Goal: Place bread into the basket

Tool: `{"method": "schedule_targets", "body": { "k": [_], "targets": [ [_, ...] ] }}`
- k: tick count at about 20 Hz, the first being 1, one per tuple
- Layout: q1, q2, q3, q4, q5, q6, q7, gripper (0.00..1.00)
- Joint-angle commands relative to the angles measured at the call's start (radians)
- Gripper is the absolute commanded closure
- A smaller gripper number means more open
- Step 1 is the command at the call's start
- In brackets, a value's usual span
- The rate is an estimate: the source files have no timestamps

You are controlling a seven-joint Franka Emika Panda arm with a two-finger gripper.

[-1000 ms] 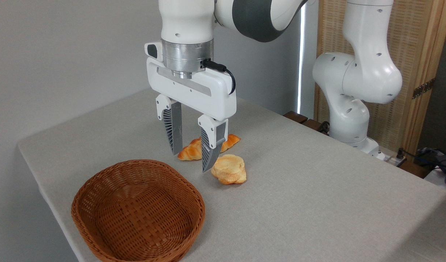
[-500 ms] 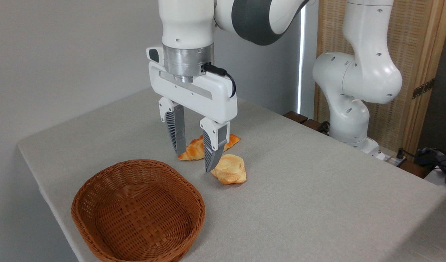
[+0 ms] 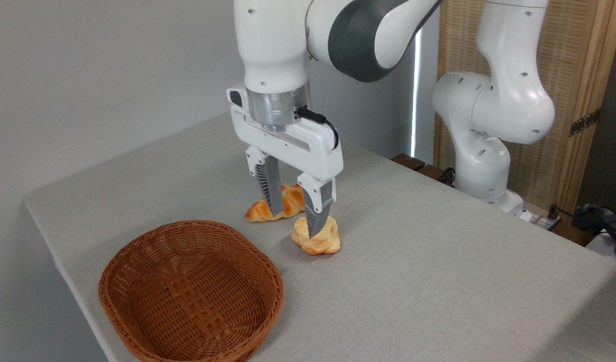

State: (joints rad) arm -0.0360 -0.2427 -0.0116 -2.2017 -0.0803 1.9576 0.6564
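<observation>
I need to grab the bread (image 3: 322, 240), a small round bun, by its lumpy sides next, so that I can put it into the basket.
The bread (image 3: 322, 240), a small round bun with a pale top and golden lumpy edges, lies on the grey table just right of the basket. The basket (image 3: 137, 261) is an oval brown wicker one at the front left, with nothing in it. My gripper (image 3: 294, 222) hangs open above the table, fingers pointing down. Its right fingertip (image 3: 315, 221) overlaps the bun's left part in the picture, and the left finger stands in front of the croissant-shaped roll. Nothing is between the fingers.
A glossy orange-brown croissant-shaped roll (image 3: 283, 203) lies just behind the bun. The arm's white base (image 3: 481, 166) stands at the table's far right edge. A wooden screen (image 3: 574, 100) rises behind it. The table's left edge runs close by the basket.
The gripper has moved right and away from the basket, and a little lower, so its right finger now stands over the bun. Bun, roll and basket have stayed where they were.
</observation>
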Motion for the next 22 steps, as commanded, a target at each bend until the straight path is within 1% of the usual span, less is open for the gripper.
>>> {"method": "schedule_targets", "body": {
  "k": [1, 6, 7, 10, 12, 14, 17, 22],
  "targets": [
    [-0.004, -0.029, 0.001, -0.056, -0.003, 0.000, 0.008, 0.00],
    [-0.008, -0.024, 0.001, -0.099, -0.003, 0.009, 0.031, 0.00],
    [-0.018, -0.023, 0.001, -0.102, -0.003, 0.009, 0.031, 0.00],
    [-0.022, -0.017, 0.001, -0.104, -0.004, 0.012, 0.029, 0.00],
    [-0.038, -0.015, 0.001, -0.105, -0.006, 0.012, 0.029, 0.00],
    [-0.041, -0.010, 0.001, -0.110, -0.006, 0.012, 0.028, 0.00],
    [-0.058, -0.007, 0.001, -0.115, -0.007, 0.012, 0.028, 0.00],
    [-0.059, 0.002, 0.001, -0.113, -0.012, 0.015, 0.028, 0.00]
  ]
}}
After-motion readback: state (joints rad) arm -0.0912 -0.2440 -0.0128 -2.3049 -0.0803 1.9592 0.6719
